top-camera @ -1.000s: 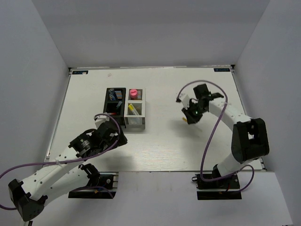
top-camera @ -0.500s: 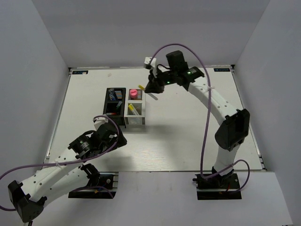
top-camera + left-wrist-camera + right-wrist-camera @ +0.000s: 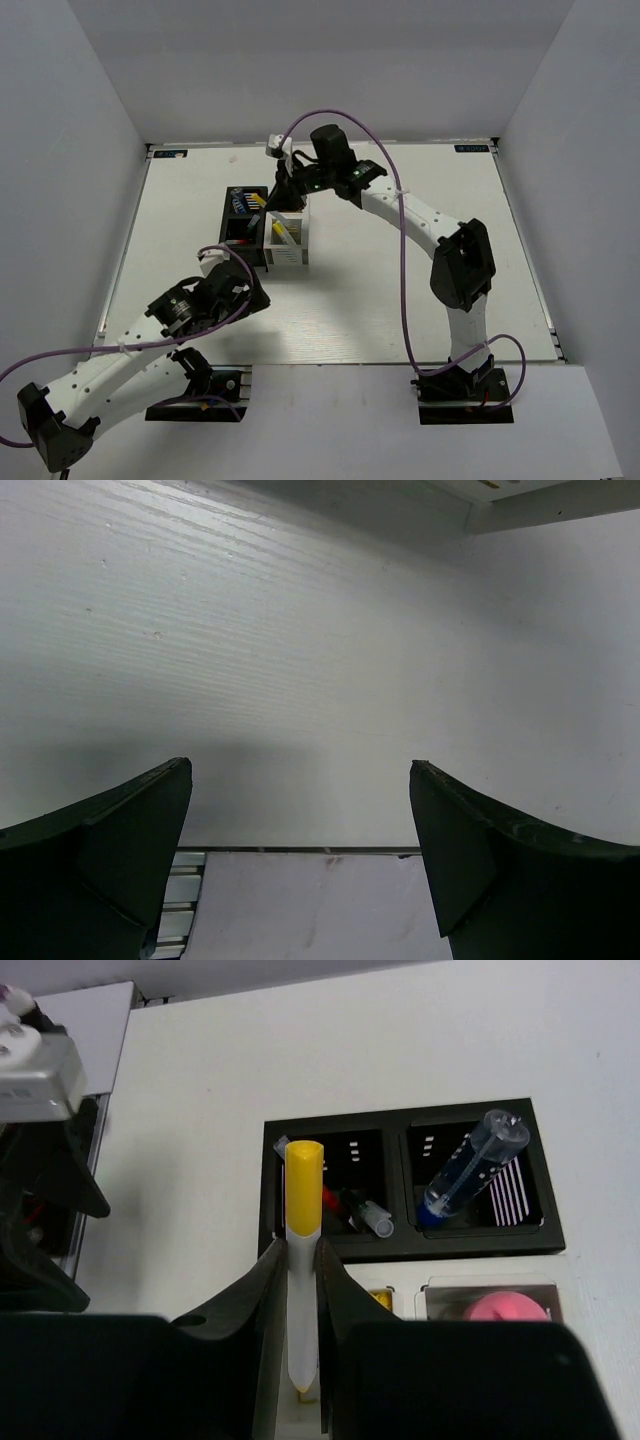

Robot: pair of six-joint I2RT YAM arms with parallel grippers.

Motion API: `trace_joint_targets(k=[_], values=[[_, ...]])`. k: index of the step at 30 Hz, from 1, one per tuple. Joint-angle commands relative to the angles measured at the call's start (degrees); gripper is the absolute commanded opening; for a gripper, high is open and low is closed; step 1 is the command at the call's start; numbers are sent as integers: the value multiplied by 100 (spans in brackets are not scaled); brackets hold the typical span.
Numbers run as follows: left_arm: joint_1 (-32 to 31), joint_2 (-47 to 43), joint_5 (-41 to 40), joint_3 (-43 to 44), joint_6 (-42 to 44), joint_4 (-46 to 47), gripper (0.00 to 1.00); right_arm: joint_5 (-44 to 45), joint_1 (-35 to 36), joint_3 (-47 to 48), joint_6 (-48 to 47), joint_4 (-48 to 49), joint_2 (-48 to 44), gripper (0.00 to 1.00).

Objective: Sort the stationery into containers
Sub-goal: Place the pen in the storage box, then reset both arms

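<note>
I should keep my right gripper closed and first lower it about 7 cm and move it about 2 cm to the right, before letting go; the stick, its tip over the black box (image 3: pixel 233 222), would likely fall across the boxes' joined edge if released now.
My right gripper (image 3: pixel 301 1252) is shut on a thin white yellow-tipped stick (image 3: pixel 302 1200), held above the joined organiser boxes. In the top view this gripper (image 3: pixel 283 190) hangs over the far end of the black box (image 3: pixel 233 222) and the white box (image 3: pixel 290 262). In the right wrist view the black box (image 3: pixel 400 1245) holds a blue-and-white tube (image 3: pixel 472 1168) in one compartment and a red pen (image 3: pixel 332 1203) with a dark pen in the other. A round pink object (image 3: pixel 505 1308) stands in the white box. My left gripper (image 3: pixel 300 780) is open and empty over bare table.
Another yellow-tipped stick (image 3: pixel 283 232) lies in the white box. My left arm (image 3: pixel 190 305) lies just in front of the boxes. White walls (image 3: pixel 80 150) enclose the table on three sides.
My right arm has swung from the table's right side leftwards to above the organiser boxes, carrying the yellow-tipped stick. My left arm has hardly moved.
</note>
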Motion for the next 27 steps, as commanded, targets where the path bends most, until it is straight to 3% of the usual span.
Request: trace_joint_targets(k=[1, 9, 10, 11, 14, 22, 25, 27], values=[[-16, -118, -8, -24, -105, -106, 100, -108, -47, -566, 66, 644, -50, 0], [-16, -57, -8, 46, -105, -106, 100, -258, -82, -1297, 47, 1198, -120, 2], [-16, 3, -8, 107, -105, -159, 100, -258, -82, -1315, 47, 1182, -120, 9], [-16, 4, -8, 107, -105, -159, 100, -266, -82, -1324, 47, 1164, -120, 29], [-16, 4, -61, 107, -105, -159, 100, -275, -100, -1350, -75, 1077, -234, 47], [-16, 57, 0, 55, -44, 174, 100, 66, -275, -990, 143, 611, -839, 62], [-16, 57, 0, 55, 71, 411, 100, 794, -398, -989, 249, 224, -1051, 69], [-16, 57, 61, 55, 229, 561, 100, 1584, -557, -1130, 310, 5, -1455, 81]])
